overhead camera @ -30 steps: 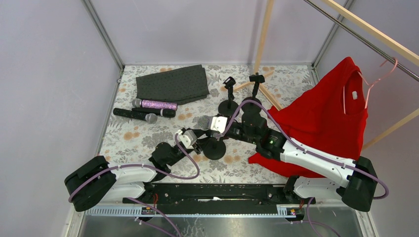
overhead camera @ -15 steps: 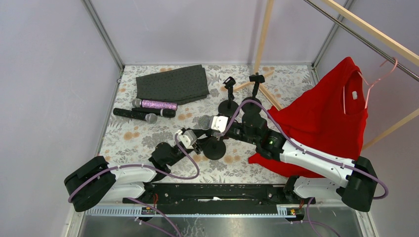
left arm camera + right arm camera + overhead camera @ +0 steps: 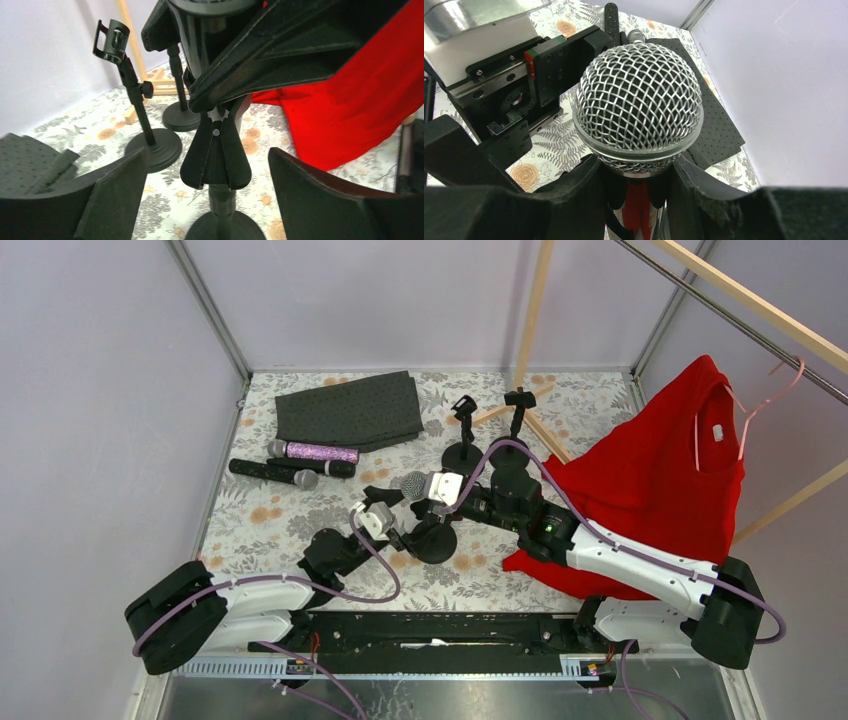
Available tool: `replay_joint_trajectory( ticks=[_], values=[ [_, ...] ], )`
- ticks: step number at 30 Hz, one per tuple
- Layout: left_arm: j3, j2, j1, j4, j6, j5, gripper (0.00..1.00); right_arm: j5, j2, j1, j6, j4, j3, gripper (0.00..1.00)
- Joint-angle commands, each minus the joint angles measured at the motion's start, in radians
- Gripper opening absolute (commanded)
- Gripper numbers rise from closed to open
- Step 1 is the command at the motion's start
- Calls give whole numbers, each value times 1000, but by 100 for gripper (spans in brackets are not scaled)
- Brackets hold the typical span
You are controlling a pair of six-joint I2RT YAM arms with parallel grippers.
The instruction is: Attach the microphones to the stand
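Note:
The microphone's body lies between the clip's arms on the nearest stand and would stay, so my right gripper opens next.
My right gripper (image 3: 436, 489) is shut on a silver-bodied microphone (image 3: 414, 483), whose grey mesh head (image 3: 639, 105) fills the right wrist view between the pads (image 3: 574, 195). It holds the microphone just above the nearest stand (image 3: 432, 540). My left gripper (image 3: 384, 521) is open, with a finger (image 3: 112, 192) on each side of that stand's clip (image 3: 216, 157) and not touching it. Whether the microphone sits in the clip I cannot tell. A purple glitter microphone (image 3: 312, 452) and two black microphones (image 3: 275, 473) lie at the left.
Two more stands (image 3: 463, 450) (image 3: 513, 452) rise behind the arms, both with nothing in their clips (image 3: 112, 41). A dark cloth (image 3: 350, 410) lies at the back left. A red shirt (image 3: 660, 480) on a pink hanger drapes over the right side beside wooden rails (image 3: 533, 310).
My left gripper has opened, letting go of the nearest stand, and has shifted slightly left. The right gripper and its microphone have barely moved.

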Motion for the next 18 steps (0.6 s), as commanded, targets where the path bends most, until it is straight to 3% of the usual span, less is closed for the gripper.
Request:
replay_joint_trajectory(
  ticks=[1,6,10,11,18],
  values=[
    [38,-41,1,-24,-9,16,98,-43,-6,7,44,-17,7,12],
    [51,-82,0,-100,-6,39,99,-44,-16,6,46,-10,9,21],
    [49,-117,1,-138,-6,51,99,-47,-30,6,54,10,11,39],
    [47,-125,1,-145,-6,51,99,-48,-33,7,56,10,15,47],
    [38,-162,0,-189,-10,45,99,-47,-63,8,85,20,46,70]
  ],
)
